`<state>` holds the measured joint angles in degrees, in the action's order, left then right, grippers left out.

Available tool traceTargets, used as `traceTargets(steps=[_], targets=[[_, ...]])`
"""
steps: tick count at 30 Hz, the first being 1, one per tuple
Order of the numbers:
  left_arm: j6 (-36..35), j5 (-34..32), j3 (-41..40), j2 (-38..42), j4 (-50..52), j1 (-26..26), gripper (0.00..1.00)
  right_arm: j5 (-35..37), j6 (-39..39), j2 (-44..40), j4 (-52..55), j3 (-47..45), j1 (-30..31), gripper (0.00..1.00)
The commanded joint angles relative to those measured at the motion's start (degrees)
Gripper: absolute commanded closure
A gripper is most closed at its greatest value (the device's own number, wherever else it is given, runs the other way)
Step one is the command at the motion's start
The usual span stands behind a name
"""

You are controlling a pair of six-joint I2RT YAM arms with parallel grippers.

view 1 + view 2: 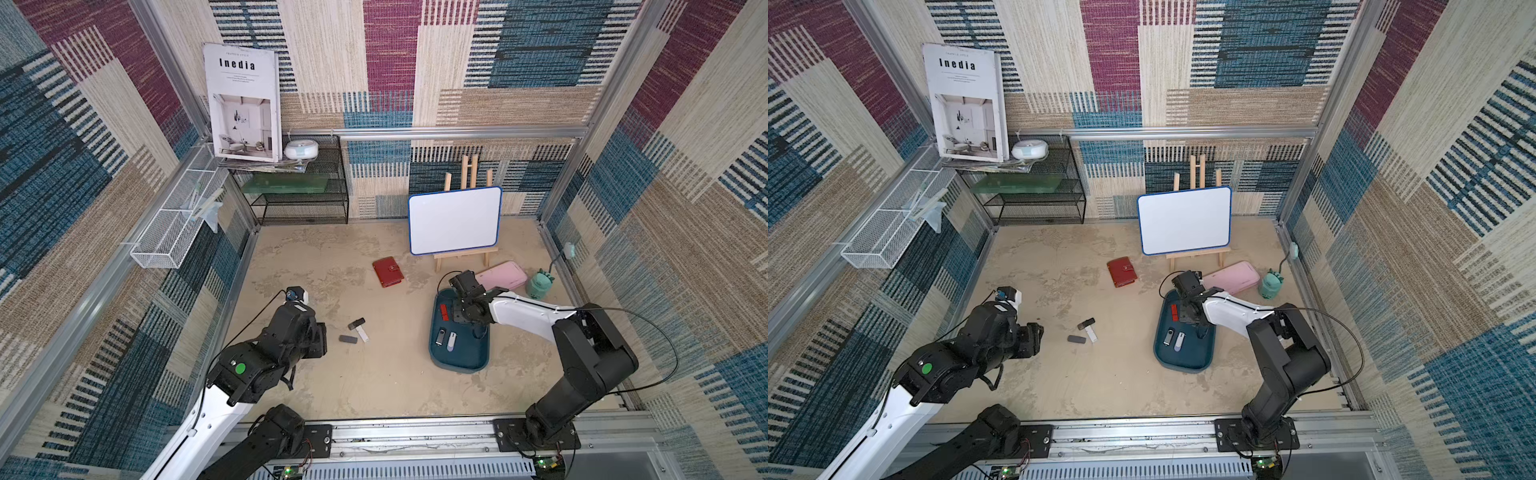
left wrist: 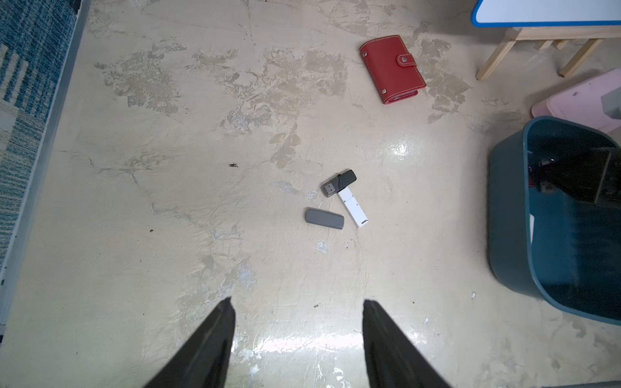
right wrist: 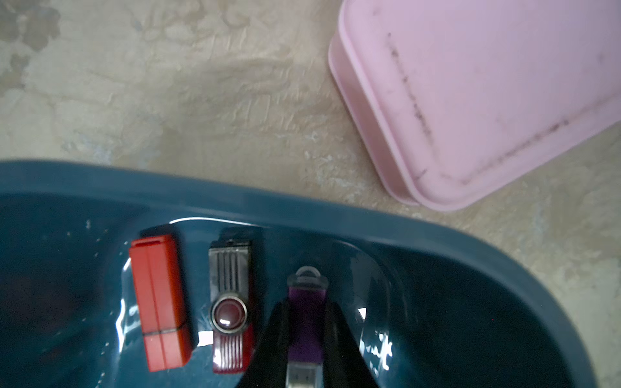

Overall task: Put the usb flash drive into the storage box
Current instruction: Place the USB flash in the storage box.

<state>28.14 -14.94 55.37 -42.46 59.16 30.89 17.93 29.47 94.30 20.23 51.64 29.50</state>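
The robot's right gripper is ready to open, since the purple drive is within the box's sides beside the swivel drive and would land in the box.
The storage box (image 1: 457, 361) (image 3: 302, 206), a dark teal tray, lies right of centre. My right gripper (image 3: 306, 304) reaches into its far end, shut on a purple usb flash drive (image 3: 306, 319). I cannot tell whether the drive touches the floor of the box. Beside it lie a red drive (image 3: 158, 302) and a red-and-silver swivel drive (image 3: 230, 312). Two more drives (image 1: 445, 338) rest nearer the front. On the table lie a black drive (image 2: 339, 181), a white one (image 2: 353, 208) and a grey one (image 2: 324, 218). My left gripper (image 2: 297, 302) hangs open, short of them.
A red wallet (image 1: 387, 272) lies mid-table. A pink case (image 1: 500, 276) and a small green desk lamp (image 1: 539, 284) sit just beyond the box. A whiteboard on an easel (image 1: 455, 220) and a black wire shelf (image 1: 303, 195) stand at the back.
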Motion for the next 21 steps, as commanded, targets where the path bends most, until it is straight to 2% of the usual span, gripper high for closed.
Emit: traceTargets(steps=[1, 8, 14, 18, 21], targets=[[-0.15, 0.4, -0.1, -0.35, -0.7, -0.05, 0.35, 0.25, 0.67, 0.35, -0.8, 0.06, -0.16, 0.82], [-0.3, 0.67, 0.0, -1.01, -0.6, -0.04, 0.35, -0.61, 0.76, -0.26, -0.63, -0.04, -0.47, 0.71], [-0.21, 0.53, -0.09, -0.98, -0.65, 0.01, 0.35, -2.82, 0.08, -4.39, 0.75, 0.6, -0.41, 0.61], [-0.16, 0.54, -0.17, -1.14, -0.68, 0.04, 0.35, -6.11, -2.14, -11.18, 2.0, 0.87, -0.45, 0.6], [0.27, 1.43, -0.17, -1.76, -0.59, 0.27, 0.35, -9.03, -6.89, -20.93, -2.14, -0.97, 0.02, 0.6]])
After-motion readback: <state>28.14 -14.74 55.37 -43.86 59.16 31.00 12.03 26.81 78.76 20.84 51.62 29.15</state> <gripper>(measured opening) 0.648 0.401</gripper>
